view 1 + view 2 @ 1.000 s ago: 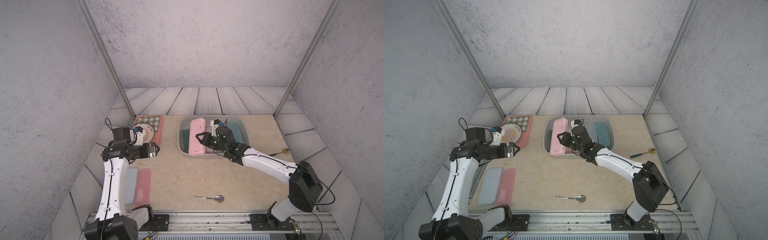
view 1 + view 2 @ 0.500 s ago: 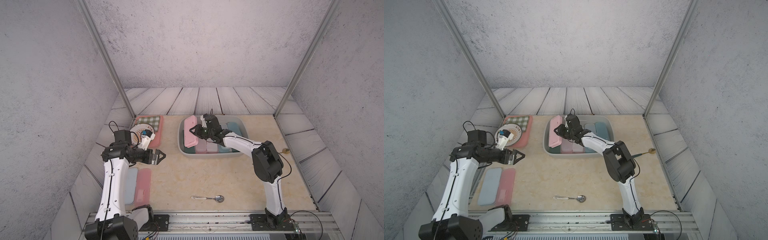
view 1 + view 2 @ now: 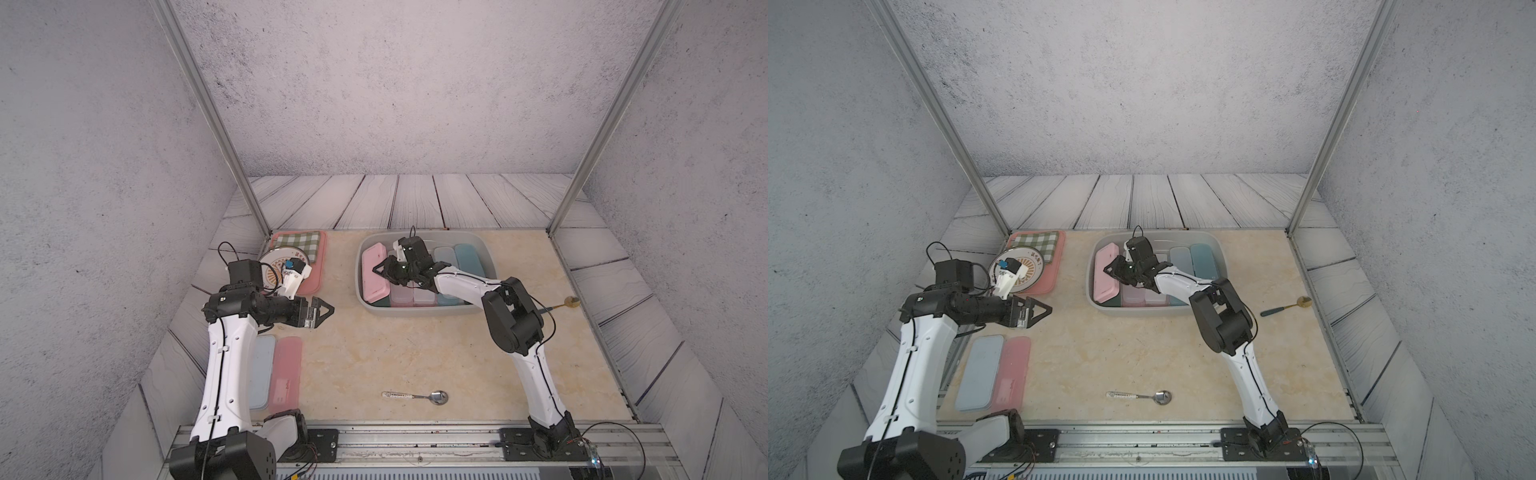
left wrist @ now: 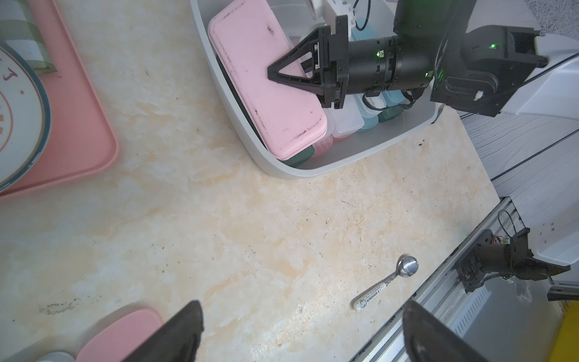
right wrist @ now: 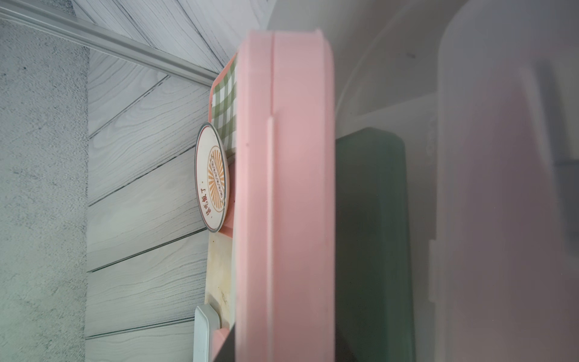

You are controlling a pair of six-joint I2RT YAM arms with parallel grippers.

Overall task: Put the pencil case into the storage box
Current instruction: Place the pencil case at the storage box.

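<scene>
The tilted pink case is fully inside the grey storage box [image 3: 419, 312], over the dark green case, so it is time for my right gripper to open.
The grey storage box [image 3: 419, 312] [image 3: 1142, 311] [image 4: 313, 169] stands at the back middle of the table with several pencil cases in it. A pink pencil case [image 3: 374, 274] [image 3: 1105, 274] [image 4: 266, 94] [image 5: 282, 188] lies tilted at the box's left side, on a dark green case [image 5: 369, 219]. My right gripper [image 3: 380, 269] [image 3: 1111, 268] [image 4: 272, 73] is shut on the pink case's long edge. My left gripper [image 3: 328, 309] [image 3: 1046, 309] [image 4: 300, 305] hangs open over bare table left of the box, holding nothing.
A light blue case [image 3: 262, 370] and a pink case [image 3: 286, 374] lie side by side at the front left. A pink tray [image 3: 311, 282] with checked cloth and plate sits back left. A steel spoon [image 3: 415, 397] lies near the front; a gold spoon [image 3: 561, 305] lies right of the box.
My right gripper has carried the pink pencil case leftward inside the box to its left wall, and the arm has refolded. My left gripper has swung a little to the right.
</scene>
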